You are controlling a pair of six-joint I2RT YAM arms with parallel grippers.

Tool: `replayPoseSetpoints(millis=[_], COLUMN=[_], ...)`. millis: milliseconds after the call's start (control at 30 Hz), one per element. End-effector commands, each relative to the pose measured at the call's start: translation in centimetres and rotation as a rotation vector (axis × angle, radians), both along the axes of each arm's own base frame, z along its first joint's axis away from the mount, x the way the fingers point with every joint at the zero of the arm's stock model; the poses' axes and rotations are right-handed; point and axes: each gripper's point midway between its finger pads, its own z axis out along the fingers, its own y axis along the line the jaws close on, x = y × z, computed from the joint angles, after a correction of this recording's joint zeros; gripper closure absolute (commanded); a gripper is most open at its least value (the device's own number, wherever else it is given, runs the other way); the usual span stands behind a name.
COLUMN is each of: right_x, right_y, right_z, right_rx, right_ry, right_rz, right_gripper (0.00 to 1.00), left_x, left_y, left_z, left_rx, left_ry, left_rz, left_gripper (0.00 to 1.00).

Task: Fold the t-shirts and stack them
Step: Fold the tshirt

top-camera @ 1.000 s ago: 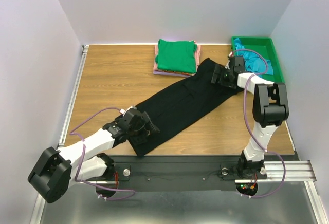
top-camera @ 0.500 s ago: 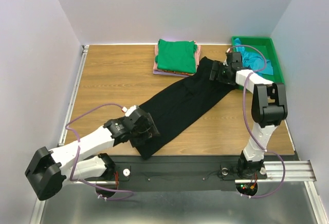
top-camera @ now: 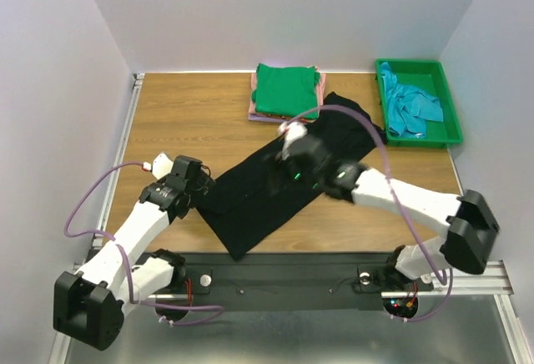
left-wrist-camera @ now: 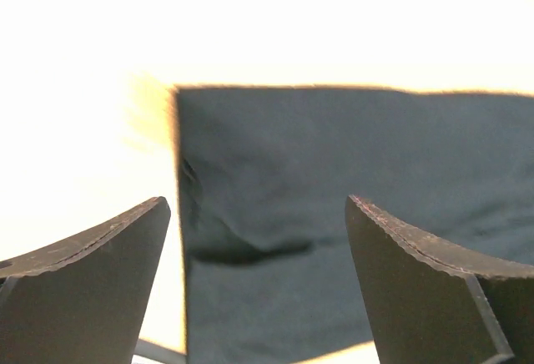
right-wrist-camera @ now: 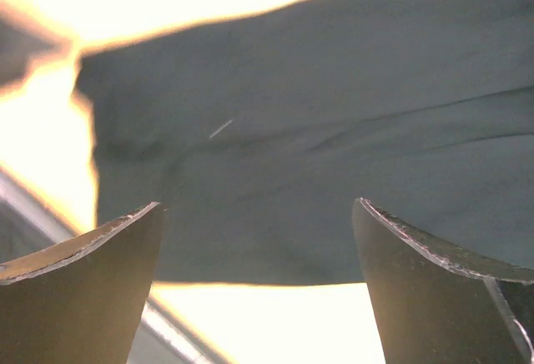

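I need to fold the black t-shirt (top-camera: 275,184) crosswise evenly, so next I should grip it by its near-end edge (top-camera: 238,251) with my right gripper, across from my left gripper.
A large black t-shirt (top-camera: 275,184) lies flat in a long diagonal band, from the table's near edge up toward the far right. My left gripper (top-camera: 203,185) sits at its near-left edge, open; in the left wrist view (left-wrist-camera: 259,243) the black cloth (left-wrist-camera: 334,172) lies between and beyond the fingers, with nothing held. My right gripper (top-camera: 294,162) hovers over the shirt's middle, open, and dark cloth (right-wrist-camera: 334,147) crosses the right wrist view (right-wrist-camera: 259,251), with bright table showing around it. A folded green t-shirt (top-camera: 286,90) tops a stack with pink (top-camera: 320,88) and lilac (top-camera: 257,118) edges. A teal t-shirt (top-camera: 409,107) lies crumpled in the tray.
The rigid green plastic tray (top-camera: 417,65) stands at the far right corner. The wooden table (top-camera: 183,122) is bordered by grey walls at left, back and right. A metal rail (top-camera: 467,276) runs along the near edge by the arm bases.
My right arm swung from the shirt's far end near the tray to over its middle. My left gripper moved from the shirt's near end up and left to its side edge.
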Motion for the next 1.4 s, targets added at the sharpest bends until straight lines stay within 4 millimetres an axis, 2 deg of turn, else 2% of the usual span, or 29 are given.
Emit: replayPoseSetpoints(millis=[0, 33, 67, 100, 133, 167, 200, 267, 300, 367, 400, 433, 467, 500, 633, 667, 700, 767, 800, 900, 967, 1000, 1100, 1167, 1233, 1267, 1367], right_x=[-6.4, -7.4, -9.6, -10.2, -12.0, -12.9, -13.3, -14.7, -14.8, -14.8, -14.5, -14.3, -14.1, -13.7, -13.2, -13.1, -13.1, -13.4, -13.6, -14.0, -14.2, -14.3, -14.2, -14.1, -13.7, -13.6, -13.6], right_y=[6.2, 7.6, 9.5, 11.6, 13.8, 14.1, 15.7, 17.3, 17.7, 19.0, 19.1, 19.6, 19.6, 19.7, 19.3, 18.9, 18.8, 18.5, 18.1, 17.5, 17.2, 17.2, 17.2, 17.5, 17.7, 18.1, 18.3], right_z=[-3.9, -4.5, -5.1, -6.1, -7.2, -7.3, -8.4, -9.3, -10.8, -11.0, -11.1, -11.9, -12.1, -12.4, -14.3, -15.0, -15.3, -15.9, -16.4, -17.1, -17.0, -16.7, -16.0, -14.8, -13.9, -12.9, -12.3], right_rx=[-0.111, -0.132, -0.154, -0.174, -0.193, -0.197, -0.216, -0.252, -0.283, -0.274, -0.283, -0.3, -0.308, -0.322, -0.367, -0.382, -0.389, -0.383, -0.389, -0.401, -0.396, -0.388, -0.372, -0.345, -0.325, -0.303, -0.285], right_ry=[0.003, -0.001, -0.013, -0.009, -0.001, -0.004, -0.006, -0.031, -0.029, -0.031, -0.045, -0.048, -0.053, -0.067, -0.075, -0.071, -0.069, -0.043, -0.029, -0.012, -0.001, -0.001, -0.005, -0.015, -0.028, -0.035, -0.033], right_rz=[0.073, 0.099, 0.161, 0.187, 0.248, 0.271, 0.29, 0.339, 0.344, 0.347, 0.336, 0.336, 0.33, 0.314, 0.29, 0.281, 0.277, 0.27, 0.273, 0.275, 0.279, 0.276, 0.268, 0.257, 0.236, 0.231, 0.227], right_gripper=[0.0, 0.0, 0.0, 0.0, 0.0, 0.0, 0.0, 0.01, 0.02, 0.03, 0.05, 0.06, 0.07, 0.1, 0.19, 0.23, 0.32, 0.38, 0.47, 0.63, 0.69, 0.73, 0.78, 0.83, 0.97, 0.98, 0.99], left_x=[1.1, 1.3, 1.5, 1.4, 1.7, 1.9, 1.9, 2.2, 2.1, 2.2, 2.1, 2.2, 2.2, 2.2, 1.9, 1.9, 2.0, 2.0, 2.0, 2.0, 2.1, 1.9, 1.8, 1.9, 2.0, 1.9, 1.8], left_y=[1.8, 2.5, 2.6, 2.9, 3.2, 3.0, 3.1, 3.1, 3.2, 3.1, 3.1, 2.9, 2.6, 2.6, 2.7, 2.8, 2.7, 2.6, 2.5, 2.0, 2.1, 2.3, 2.6, 2.2, 2.0, 2.1, 3.1], left_z=[-2.5, -3.2, -4.4, -5.4, -6.6, -7.0, -7.6, -8.6, -9.0, -9.8, -10.1, -10.3, -10.7, -10.9, -11.1, -11.0, -10.9, -10.8, -10.7, -10.5, -10.0, -10.0, -9.6, -8.9, -8.3, -7.8, -6.5], left_rx=[0.058, 0.056, 0.052, 0.051, 0.032, 0.017, 0.006, 0.009, 0.014, 0.011, 0.009, 0.003, -0.004, -0.005, 0.005, 0.008, 0.006, 0.0, -0.004, -0.029, -0.026, -0.023, -0.019, -0.035, -0.04, -0.044, -0.013], left_ry=[0.029, 0.053, 0.087, 0.111, 0.133, 0.141, 0.162, 0.179, 0.183, 0.195, 0.199, 0.2, 0.209, 0.213, 0.224, 0.216, 0.208, 0.198, 0.197, 0.185, 0.17, 0.176, 0.151, 0.123, 0.104, 0.095, 0.077], left_rz=[-0.006, 0.017, 0.017, 0.02, 0.006, -0.007, -0.012, -0.022, -0.018, -0.024, -0.029, -0.04, -0.058, -0.062, -0.065, -0.065, -0.069, -0.08, -0.084, -0.099, -0.09, -0.068, -0.053, -0.077, -0.085, -0.073, -0.022], left_gripper=[0.02, 0.05, 0.08, 0.1, 0.21, 0.24, 0.24, 0.26, 0.28, 0.35, 0.36, 0.48, 0.53, 0.54, 0.68, 0.69, 0.73, 0.93, 1.0, 1.0, 1.0, 1.0, 1.0, 1.0, 1.0, 1.0, 1.0])
